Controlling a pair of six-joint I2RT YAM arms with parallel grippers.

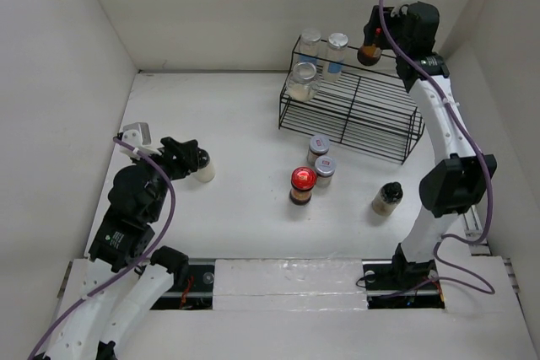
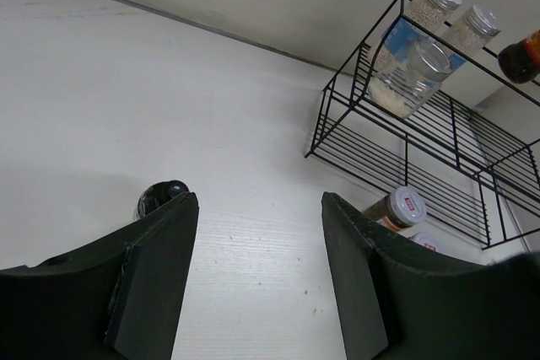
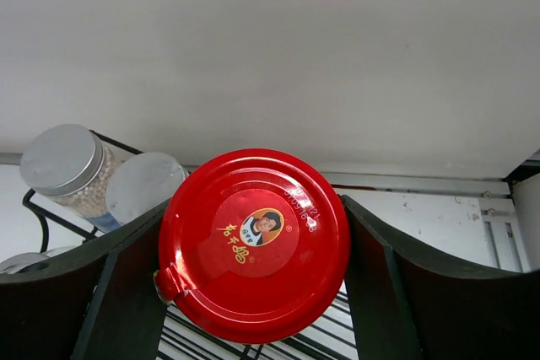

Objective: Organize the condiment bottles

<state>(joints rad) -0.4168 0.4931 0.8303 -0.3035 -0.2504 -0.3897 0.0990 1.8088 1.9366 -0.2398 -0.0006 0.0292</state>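
Observation:
The jar's dark base (image 1: 369,57) still hangs up at the wire shelf's back bar, so it's too early to let go. From here, my right gripper should keep hold of the red-lidded jar, lower it about 11 cm and move it about 3 cm to the left until it stands on the wire shelf (image 1: 357,87), and only then open.
My right gripper (image 1: 372,40) is shut on a red-lidded jar of dark contents (image 1: 368,56) and holds it over the back right of the black wire rack (image 1: 371,124). In the right wrist view its red lid (image 3: 253,242) fills the gap between the fingers. Two silver-lidded jars (image 1: 310,42) (image 1: 337,48) stand on the rack's top tier, and a clear jar (image 1: 301,82) stands in front of them. On the table stand a second red-lidded jar (image 1: 303,185), two silver-lidded jars (image 1: 318,148) (image 1: 325,169) and a black-lidded jar (image 1: 387,198). My left gripper (image 2: 260,208) is open and empty. A black-lidded pale jar (image 2: 160,197) stands just outside its left finger.
White walls close in the table on the left, back and right. The rack's right half has bare wire shelves (image 1: 380,99). The rack also shows in the left wrist view (image 2: 439,149) at upper right, with a silver-lidded jar (image 2: 396,208) in front of it.

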